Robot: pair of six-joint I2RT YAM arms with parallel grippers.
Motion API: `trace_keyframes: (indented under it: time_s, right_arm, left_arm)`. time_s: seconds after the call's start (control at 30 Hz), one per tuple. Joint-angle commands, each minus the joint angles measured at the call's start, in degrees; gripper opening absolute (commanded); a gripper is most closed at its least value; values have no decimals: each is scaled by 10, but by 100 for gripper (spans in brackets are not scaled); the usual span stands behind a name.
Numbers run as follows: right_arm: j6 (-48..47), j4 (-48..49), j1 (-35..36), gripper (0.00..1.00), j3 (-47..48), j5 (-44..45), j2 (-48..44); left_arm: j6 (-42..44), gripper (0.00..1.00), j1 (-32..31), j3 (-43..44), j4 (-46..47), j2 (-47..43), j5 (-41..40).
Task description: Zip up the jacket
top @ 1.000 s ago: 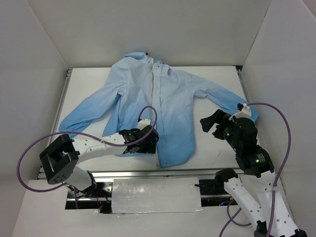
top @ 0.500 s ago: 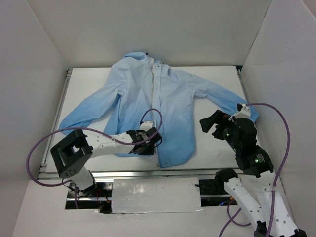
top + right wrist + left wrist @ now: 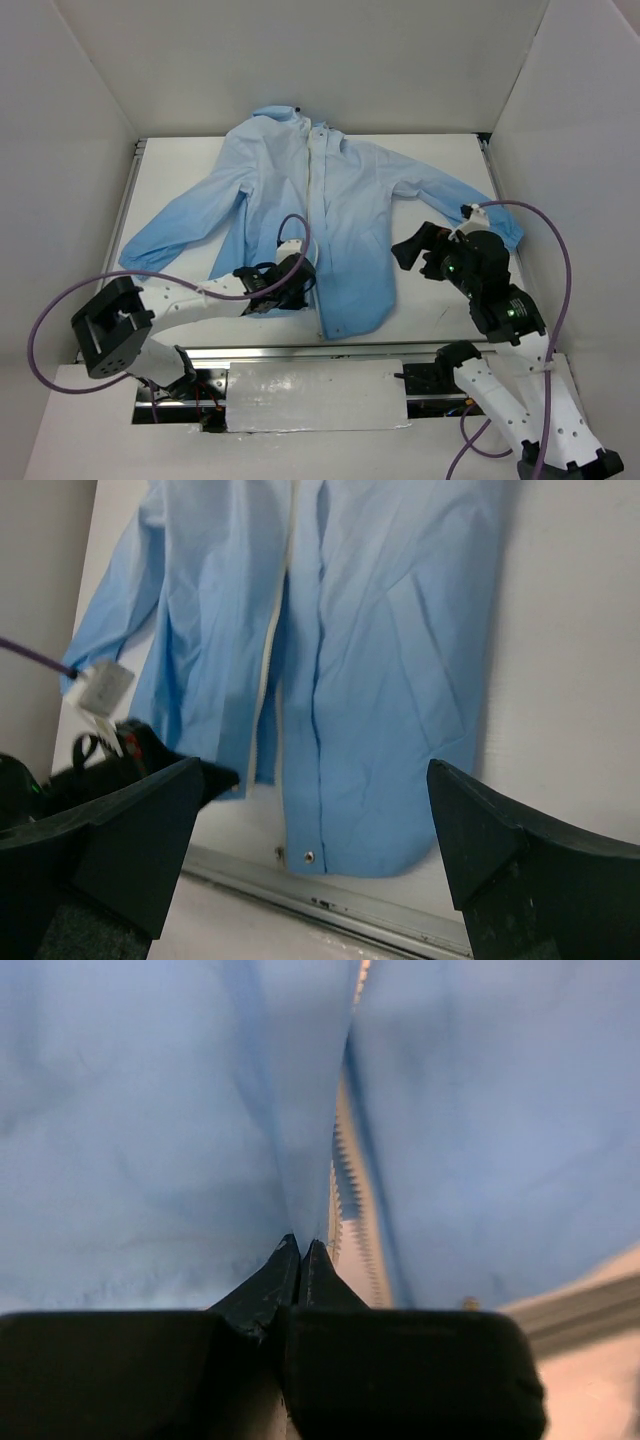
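My right gripper grabs the snap-button panel's hem corner (image 3: 327, 333) (image 3: 304, 860) beside the zipper tape next, which leaves the zipper tape's end free for zipping.
The light-blue jacket (image 3: 345, 200) lies flat on the white table, collar far, front open along its whitish zipper strip (image 3: 318, 190). My left gripper (image 3: 300, 276) sits at the lower end of the left front panel, shut on the jacket edge; in the left wrist view its tips (image 3: 301, 1246) pinch a blue fold beside the toothed zipper tape (image 3: 348, 1192). My right gripper (image 3: 412, 250) hovers open just right of the jacket's right panel. The right wrist view looks down at that panel (image 3: 385, 680) between the wide-apart fingers (image 3: 165, 810).
A metal rail (image 3: 300, 352) runs along the table's near edge, just below the jacket hem with its snap button (image 3: 308, 857). White walls (image 3: 70, 150) enclose the table on three sides. A purple cable (image 3: 170, 275) loops over my left arm.
My left gripper has closed from open onto the jacket's edge by the zipper. My right arm has shifted a little left, toward the jacket, still open.
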Motion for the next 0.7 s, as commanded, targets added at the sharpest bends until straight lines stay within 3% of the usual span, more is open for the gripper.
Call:
trace_keyframes:
  time_s: [0.0, 0.1, 0.17, 0.2, 0.27, 0.37, 0.5, 0.67]
  right_arm:
    - [-31, 59, 31, 100, -23, -112, 67]
    - [-16, 76, 124, 100, -41, -89, 130]
    - [6, 81, 194, 100, -46, 4, 160]
    - [33, 87, 266, 100, -51, 33, 193]
    - [63, 81, 326, 100, -47, 114, 233]
    - [138, 72, 431, 89, -28, 188, 324]
    - [194, 47, 488, 87, 10, 253, 417]
    - [218, 53, 509, 84, 31, 264, 501]
  left_arm:
    - [19, 0, 39, -40, 122, -54, 80]
    - [5, 0, 80, -81, 167, -82, 136]
    - [-9, 0, 94, -95, 161, -103, 126]
    - [-15, 0, 98, -98, 153, -110, 115]
    - [-24, 0, 104, -109, 134, -129, 93]
    - [-32, 0, 105, -121, 112, -154, 70]
    - [-37, 0, 110, -146, 109, -187, 63]
    - [-37, 0, 115, -166, 95, -218, 55]
